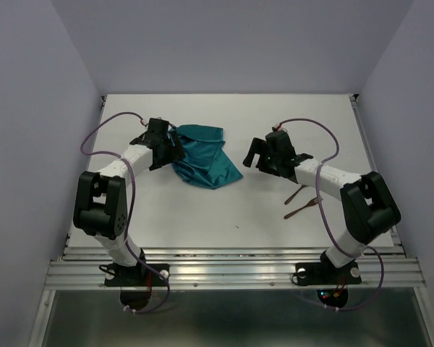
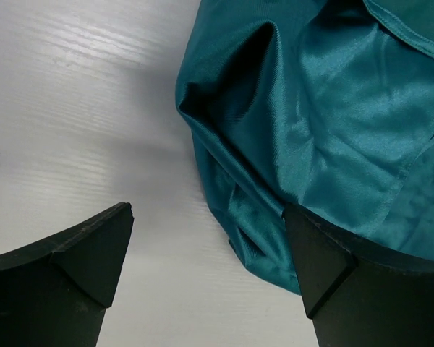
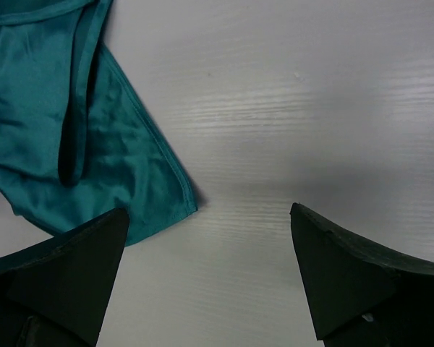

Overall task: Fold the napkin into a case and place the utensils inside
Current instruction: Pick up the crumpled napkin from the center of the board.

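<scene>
I need to grab the teal napkin by its exposed hemmed corner with my right gripper next. Then I can stretch the napkin open and fold it into a case.
The teal napkin lies crumpled in loose folds on the white table, left of centre. My left gripper stands open at the napkin's left edge. In the left wrist view its right finger is over the cloth and its left finger over bare table; the gripper holds nothing. My right gripper is open just right of the napkin. In the right wrist view a hemmed corner of the napkin lies by the left finger, with the gripper over bare table. Two reddish-brown utensils lie beside the right arm.
The white table is walled by pale panels at the back and sides. A metal rail runs along the near edge where both arm bases are bolted. Purple cables loop off each arm.
</scene>
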Controlling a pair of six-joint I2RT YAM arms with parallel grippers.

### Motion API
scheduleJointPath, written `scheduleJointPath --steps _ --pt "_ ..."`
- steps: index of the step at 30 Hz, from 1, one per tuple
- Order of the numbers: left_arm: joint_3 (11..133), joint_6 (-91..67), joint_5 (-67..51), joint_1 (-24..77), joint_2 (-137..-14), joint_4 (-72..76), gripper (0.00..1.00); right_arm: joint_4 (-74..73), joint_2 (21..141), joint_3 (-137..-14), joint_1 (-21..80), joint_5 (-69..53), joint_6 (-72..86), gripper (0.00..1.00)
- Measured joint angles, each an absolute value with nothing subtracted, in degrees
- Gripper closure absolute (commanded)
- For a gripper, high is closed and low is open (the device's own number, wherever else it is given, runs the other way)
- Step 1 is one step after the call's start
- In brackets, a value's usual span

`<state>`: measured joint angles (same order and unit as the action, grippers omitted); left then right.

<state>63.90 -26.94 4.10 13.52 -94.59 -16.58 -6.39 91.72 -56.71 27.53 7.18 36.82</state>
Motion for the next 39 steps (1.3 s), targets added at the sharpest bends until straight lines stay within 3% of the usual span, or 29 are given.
scheduleJointPath --steps 3,10,12,16,21,25,28,36,39 --pt "63.9 -27.7 3.03 13.52 -95.94 -14.87 0.12 -4.12 95.2 -56.45 27.51 1.87 39.16 0.12" --pt "63.9 -28.84 1.06 13.52 -100.95 -11.84 0.33 0.93 101.73 -56.58 28.29 -5.23 43.51 0.17" --pt "63.9 -28.93 0.67 13.52 -102.06 -11.64 0.42 1.52 102.17 -56.64 28.91 -6.15 44.01 0.2" --pt "63.9 -28.99 -0.67 13.52 -102.69 -11.31 0.63 2.37 103.13 -56.75 30.04 -7.49 45.34 0.38" --pt "63.9 -28.84 -1.1 13.52 -102.69 -10.52 0.98 2.55 104.6 -57.52 30.65 -8.03 46.48 0.57" --pt "63.9 -28.53 -1.32 13.54 -102.69 -10.48 1.0 2.44 106.1 -58.54 31.07 -8.01 47.27 0.53" --pt "63.9 -28.53 -1.54 13.54 -102.69 -10.48 1.0 2.55 106.21 -58.81 31.62 -7.9 47.92 0.41" --pt "63.9 -28.53 -2.28 14.2 -102.67 -10.48 1.0 3.42 106.19 -59.0 32.71 -6.13 49.91 0.4" --pt "63.9 -28.53 -2.61 14.46 -102.61 -10.5 1.0 4.03 106.19 -58.65 32.91 -5.72 50.94 0.44"
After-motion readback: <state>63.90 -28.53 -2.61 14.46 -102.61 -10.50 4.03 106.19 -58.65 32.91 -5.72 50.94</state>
